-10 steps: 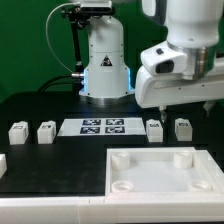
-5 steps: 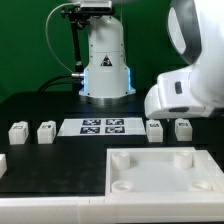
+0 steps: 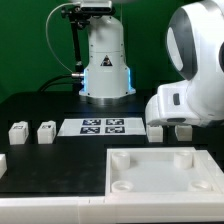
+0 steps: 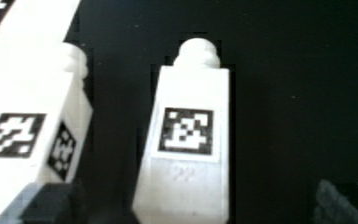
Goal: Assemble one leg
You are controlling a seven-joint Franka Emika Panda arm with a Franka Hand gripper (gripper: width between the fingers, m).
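My gripper should grab the leg by its square tagged body (image 4: 183,172) next. The leg's peg end stays free to enter the white panel.
Four small white legs with marker tags lie on the black table. Two lie at the exterior view's left (image 3: 18,131) (image 3: 46,131). Two lie at its right, where the arm's white hand (image 3: 185,103) hangs low over them and partly hides them (image 3: 182,130). In the wrist view one leg (image 4: 197,130) lies lengthwise between my dark fingertips (image 4: 48,203), its peg end pointing away. A second leg (image 4: 34,115) lies beside it, outside the jaws. My gripper (image 4: 202,205) is open around the leg and not touching it. The large white panel (image 3: 160,170) lies at the front.
The marker board (image 3: 103,126) lies between the two pairs of legs. The robot base (image 3: 105,65) stands behind it. A white piece (image 3: 2,162) shows at the left edge.
The arm has come down and forward over the two right legs, now covering them more. Nothing on the table has moved.
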